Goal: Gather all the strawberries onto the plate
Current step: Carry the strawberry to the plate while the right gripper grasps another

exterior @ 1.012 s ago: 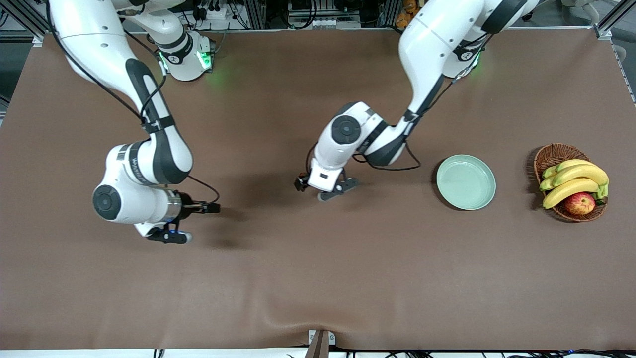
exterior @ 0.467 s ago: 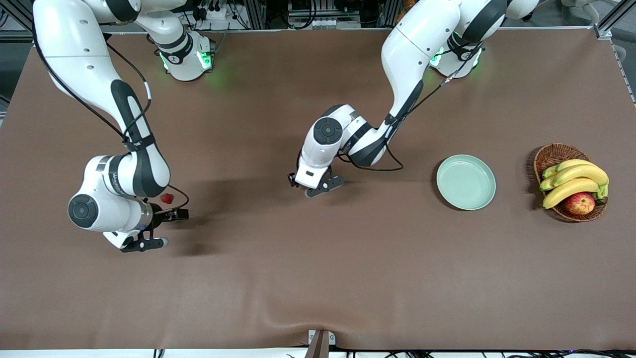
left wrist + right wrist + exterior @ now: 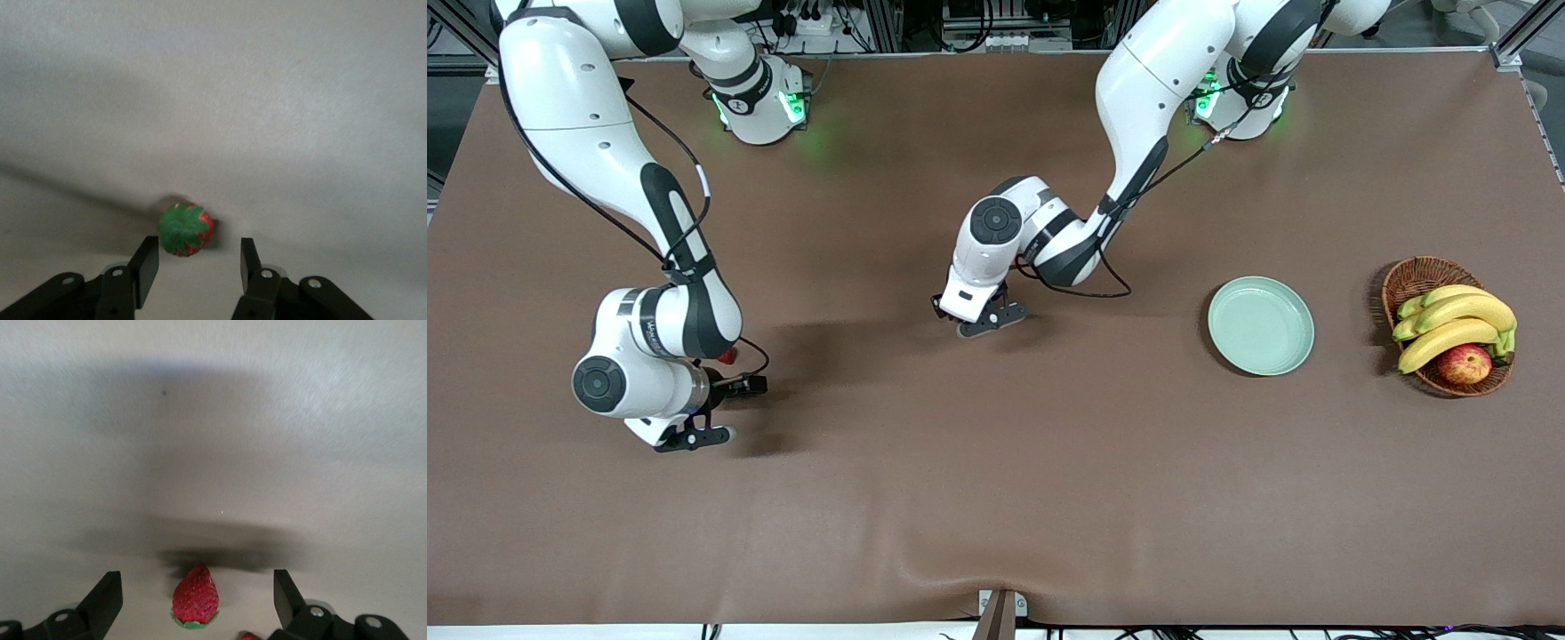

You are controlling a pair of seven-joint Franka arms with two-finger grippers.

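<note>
The strawberry needs to go into the plate, so my right gripper should next grab it by its plump red body above the leafy cap.
My left gripper hangs open low over the middle of the table. In the left wrist view it has a strawberry with a big green cap lying on the cloth just ahead of its fingertips. My right gripper is open toward the right arm's end of the table. In the right wrist view it has a red strawberry lying between its fingers, untouched. A strawberry peeks out beside the right wrist. The mint-green plate lies empty toward the left arm's end.
A wicker basket with bananas and an apple stands beside the plate at the left arm's end. A sliver of something red shows at the edge of the right wrist view.
The left gripper has moved toward the right arm's end and lower. The right gripper swung toward its own end of the table, then back a little, uncovering then partly hiding a strawberry.
</note>
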